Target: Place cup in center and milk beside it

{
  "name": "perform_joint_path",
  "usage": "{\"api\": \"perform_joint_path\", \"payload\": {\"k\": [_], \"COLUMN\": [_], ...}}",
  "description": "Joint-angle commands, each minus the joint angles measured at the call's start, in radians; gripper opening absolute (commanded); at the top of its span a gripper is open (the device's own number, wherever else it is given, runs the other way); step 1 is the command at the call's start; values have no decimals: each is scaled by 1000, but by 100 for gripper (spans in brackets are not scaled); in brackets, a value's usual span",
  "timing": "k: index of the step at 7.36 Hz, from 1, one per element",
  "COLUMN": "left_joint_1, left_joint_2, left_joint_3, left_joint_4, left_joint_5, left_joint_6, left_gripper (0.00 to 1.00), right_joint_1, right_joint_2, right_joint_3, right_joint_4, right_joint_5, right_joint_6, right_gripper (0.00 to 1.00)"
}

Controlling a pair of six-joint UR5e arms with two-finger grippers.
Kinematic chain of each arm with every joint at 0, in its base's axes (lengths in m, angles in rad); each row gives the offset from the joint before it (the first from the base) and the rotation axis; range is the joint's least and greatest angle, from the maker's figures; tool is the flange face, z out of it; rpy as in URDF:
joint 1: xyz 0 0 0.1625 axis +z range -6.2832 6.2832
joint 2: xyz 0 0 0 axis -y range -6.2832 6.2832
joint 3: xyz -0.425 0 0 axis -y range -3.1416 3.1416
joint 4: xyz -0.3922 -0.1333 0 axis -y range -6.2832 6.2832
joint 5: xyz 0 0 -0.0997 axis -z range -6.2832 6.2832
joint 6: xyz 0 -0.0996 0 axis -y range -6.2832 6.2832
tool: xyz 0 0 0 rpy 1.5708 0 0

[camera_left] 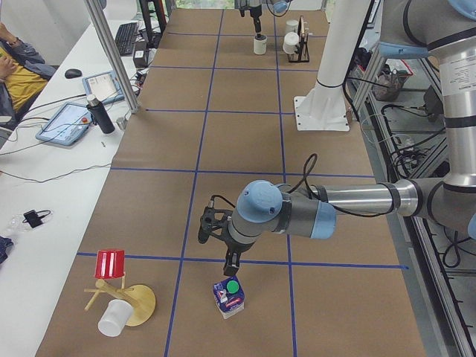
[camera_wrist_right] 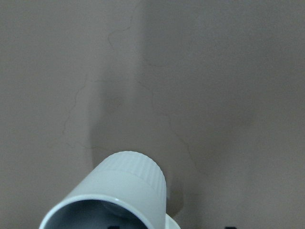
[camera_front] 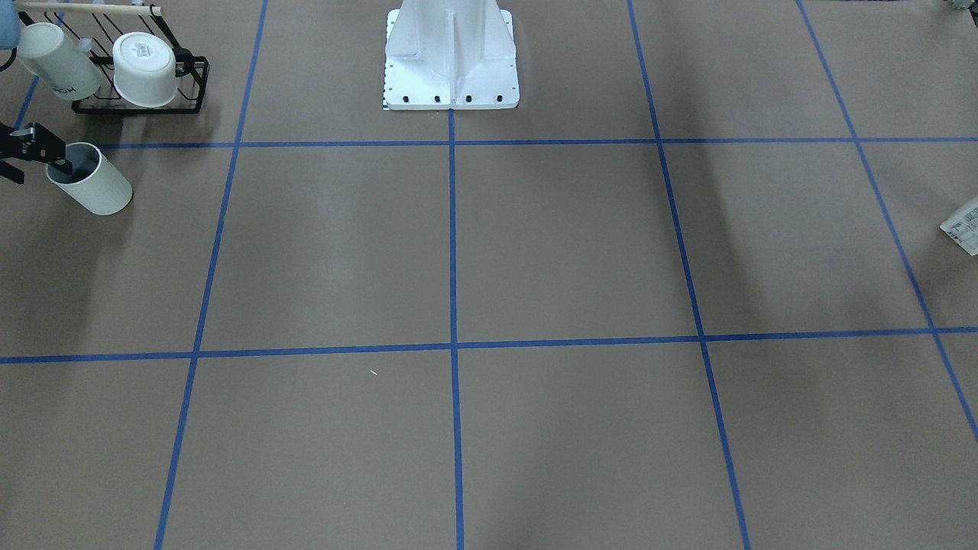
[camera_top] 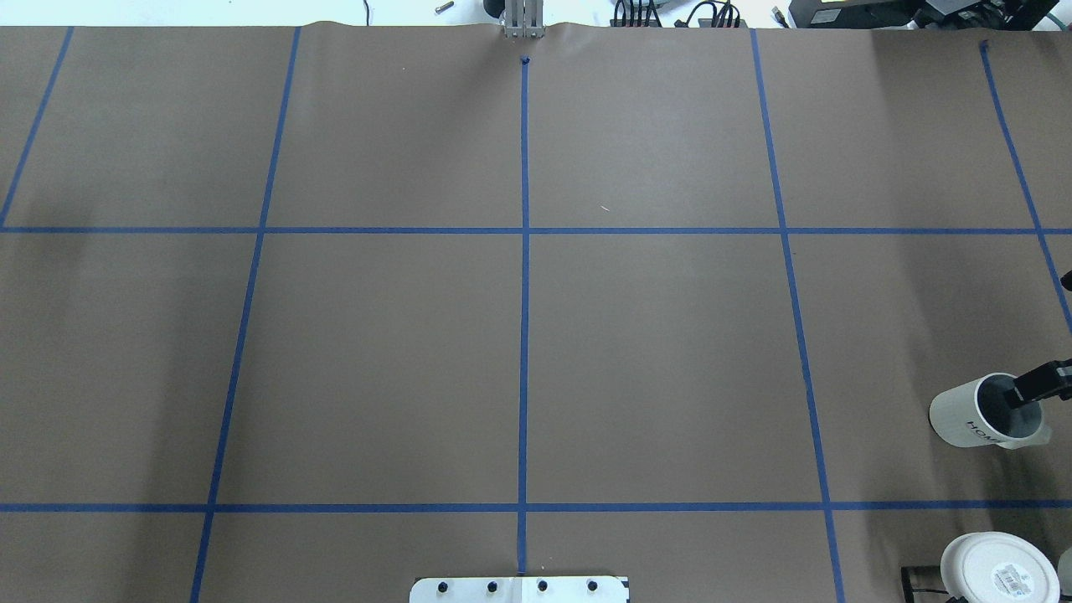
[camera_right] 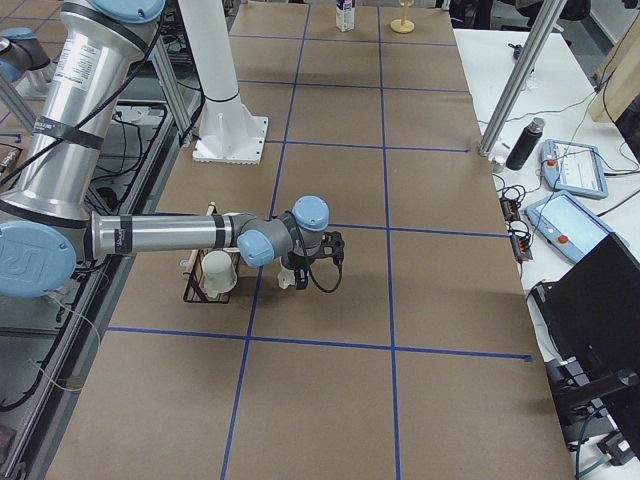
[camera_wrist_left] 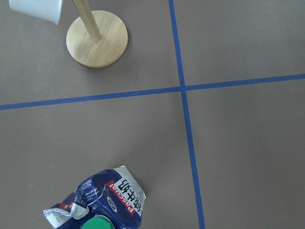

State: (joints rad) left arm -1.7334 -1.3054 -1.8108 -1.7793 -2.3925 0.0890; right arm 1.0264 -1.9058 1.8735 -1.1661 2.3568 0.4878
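Observation:
The mug should go in the center, so my right gripper should next grab the white mug by its rim (camera_front: pixel 56 176) (camera_wrist_right: pixel 95 196).
The cup (camera_front: pixel 92 183) is a white mug with a grey inside, near the table's right end. Dark letters show on its side in the overhead view (camera_top: pixel 976 419). My right gripper (camera_front: pixel 34 164) is open. One finger (camera_top: pixel 1028 388) reaches inside the cup and the other stays outside its wall. The cup's rim shows at the bottom left of the right wrist view (camera_wrist_right: pixel 114 200). The milk (camera_left: pixel 229 295), a blue and white carton with a green cap, stands near the table's left end, dented in the left wrist view (camera_wrist_left: pixel 95 205). My left gripper (camera_left: pixel 219 249) hovers just above it, open. The center (camera_front: pixel 453 346) is bare.
A black wire rack (camera_front: pixel 191 84) behind the cup holds a lettered white mug (camera_front: pixel 53 61) and a wider white cup (camera_front: pixel 145 69). A wooden cup stand (camera_left: pixel 137 301) with a red cup (camera_left: pixel 110 263) and a white cup stands near the milk. The robot's white base (camera_front: pixel 451 61) is at the table's edge.

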Motion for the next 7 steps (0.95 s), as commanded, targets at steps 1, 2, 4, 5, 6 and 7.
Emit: {"api": "perform_joint_path", "payload": {"k": [1, 2, 4, 5, 6, 7], "left_joint_1": [0, 0, 0, 0, 0, 0], "left_joint_2": [0, 0, 0, 0, 1, 2], "left_joint_3": [1, 1, 5, 5, 5, 7], "left_joint_4": [1, 1, 1, 1, 3, 3], "left_joint_5": [-1, -2, -53, -53, -53, -53], "left_joint_6": [0, 0, -2, -2, -2, 0], "left_gripper": [99, 99, 99, 99, 99, 99], "right_joint_1": [-15, -12, -11, -15, -78, -162], "right_joint_2": [8, 8, 30, 150, 324, 500], "right_joint_3": [-11, 4, 63, 126, 131, 121], "right_joint_4": [-4, 0, -32, -147, -258, -364], "right_joint_5": [2, 10, 13, 15, -2, -26], "right_joint_6": [0, 0, 35, 221, 315, 441], "right_gripper": [0, 0, 0, 0, 0, 0]}}
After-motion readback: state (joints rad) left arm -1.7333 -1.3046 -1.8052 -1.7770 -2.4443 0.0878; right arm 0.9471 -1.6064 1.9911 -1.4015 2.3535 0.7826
